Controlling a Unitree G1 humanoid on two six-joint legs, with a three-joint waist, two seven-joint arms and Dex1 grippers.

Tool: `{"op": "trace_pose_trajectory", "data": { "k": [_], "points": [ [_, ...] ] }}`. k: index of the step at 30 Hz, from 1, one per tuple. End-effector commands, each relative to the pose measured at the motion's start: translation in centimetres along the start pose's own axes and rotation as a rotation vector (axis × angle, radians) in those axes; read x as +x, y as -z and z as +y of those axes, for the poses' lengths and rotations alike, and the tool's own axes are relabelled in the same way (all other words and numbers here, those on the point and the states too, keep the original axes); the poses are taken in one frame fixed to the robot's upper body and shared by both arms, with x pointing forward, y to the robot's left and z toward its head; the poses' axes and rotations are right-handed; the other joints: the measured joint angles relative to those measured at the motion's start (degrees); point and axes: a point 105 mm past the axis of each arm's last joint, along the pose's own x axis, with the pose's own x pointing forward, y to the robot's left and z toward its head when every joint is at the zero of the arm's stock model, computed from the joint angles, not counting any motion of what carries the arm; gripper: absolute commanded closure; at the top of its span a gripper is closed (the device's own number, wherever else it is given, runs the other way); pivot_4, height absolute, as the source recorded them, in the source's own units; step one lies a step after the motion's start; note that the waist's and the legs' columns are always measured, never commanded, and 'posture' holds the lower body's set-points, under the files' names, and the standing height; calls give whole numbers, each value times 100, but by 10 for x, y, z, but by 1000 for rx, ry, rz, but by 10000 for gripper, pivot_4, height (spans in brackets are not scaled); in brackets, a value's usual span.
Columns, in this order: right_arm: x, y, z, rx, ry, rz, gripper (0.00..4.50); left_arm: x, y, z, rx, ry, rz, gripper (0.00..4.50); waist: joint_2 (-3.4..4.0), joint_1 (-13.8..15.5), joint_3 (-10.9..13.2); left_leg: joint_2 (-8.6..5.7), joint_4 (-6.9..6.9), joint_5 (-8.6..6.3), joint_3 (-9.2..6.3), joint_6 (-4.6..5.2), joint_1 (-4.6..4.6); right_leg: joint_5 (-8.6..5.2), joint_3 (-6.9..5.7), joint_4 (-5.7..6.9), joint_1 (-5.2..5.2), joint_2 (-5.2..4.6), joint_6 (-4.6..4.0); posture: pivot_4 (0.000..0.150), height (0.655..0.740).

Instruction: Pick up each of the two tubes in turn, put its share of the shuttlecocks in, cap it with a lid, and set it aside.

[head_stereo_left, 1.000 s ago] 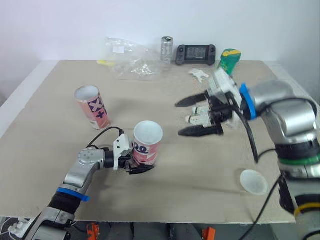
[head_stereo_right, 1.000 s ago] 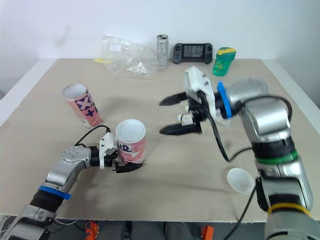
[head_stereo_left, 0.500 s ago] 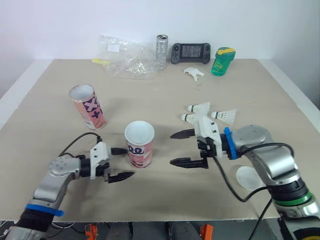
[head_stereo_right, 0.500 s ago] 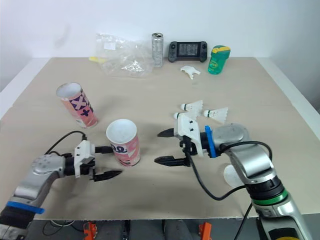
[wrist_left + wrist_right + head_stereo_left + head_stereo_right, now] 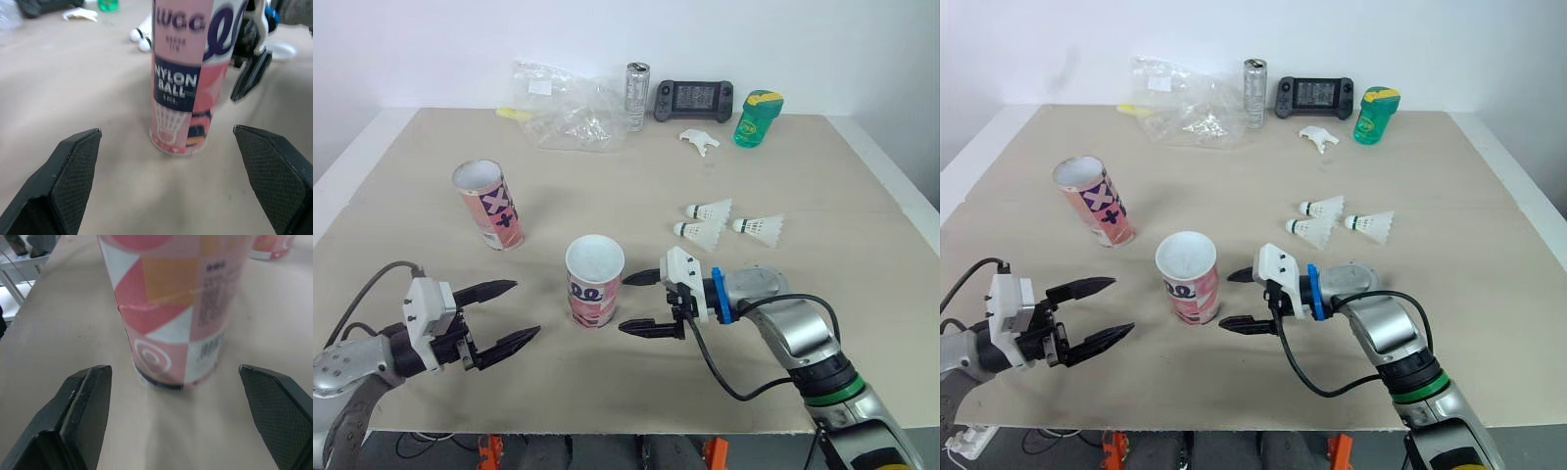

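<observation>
I will next grab the pink tube by its lower part (image 5: 593, 307) with my right gripper, because the pink tube already has its lid (image 5: 595, 258) on and needs to be set aside.
A pink tube (image 5: 594, 284) with a white lid on stands upright near the table's middle front. To its left, well apart from it, my left gripper (image 5: 527, 307) is open and empty. My right gripper (image 5: 623, 305) is open too, its fingertips just off the tube's right side and holding nothing. The right wrist view has this tube (image 5: 176, 308) close ahead between the fingers. A second tube, this one open, stands upright farther back left. Three shuttlecocks (image 5: 710, 211) lie on the table behind my right arm. A white lid (image 5: 281, 49) lies beyond the right gripper in the left wrist view.
Along the far edge are a crumpled clear bag (image 5: 570, 116), a silver can (image 5: 637, 95), a black game controller (image 5: 695, 100) and a green bottle (image 5: 757, 117). A small white piece (image 5: 698, 143) lies in front of the controller.
My left gripper let go of the pink tube and drew back to the left. My right gripper came down from the shuttlecocks to the tube's right side. The camera shifted.
</observation>
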Motion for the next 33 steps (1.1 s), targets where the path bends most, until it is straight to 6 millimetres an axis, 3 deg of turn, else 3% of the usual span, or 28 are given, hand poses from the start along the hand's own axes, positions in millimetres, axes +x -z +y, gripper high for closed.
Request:
{"op": "trace_pose_trajectory", "data": {
  "k": [1, 6, 17, 30, 33],
  "points": [
    [5, -7, -2, -36, -33, -12, 542, -3, -25, -14, 49, 13, -74, 0, -1, -1, 0, 1, 3, 0, 1, 0, 0, 1, -1, 1, 0, 0, -1, 1500, 7236],
    [12, -9, -2, -28, -86, -32, 542, -4, -33, -23, 41, 2, -91, 0, 0, 4, 1, 1, 11, 0, 1, 0, 0, 3, -2, 1, 2, 0, -1, 1500, 7236],
    [42, -15, -7, -43, -129, -82, 542, -17, -13, -34, 0, -18, 11, 0, 1, -18, 1, 13, 16, 0, 9, -1, 3, 13, 0, 2, -2, 12, -13, 1500, 7236],
    [56, -25, -6, -54, -179, -132, 542, -18, -12, -32, -12, -59, 3, 0, 1, -7, 1, 30, 18, 3, 11, -7, 4, 26, -2, 3, -4, 27, -25, 1500, 7236],
    [53, -25, -9, -49, -167, -134, 8295, -13, -14, -30, -9, -60, -19, 0, 1, -6, 1, 35, 18, 3, 10, -7, 4, 29, -2, 3, -4, 32, -31, 1500, 7236]
  ]
}}
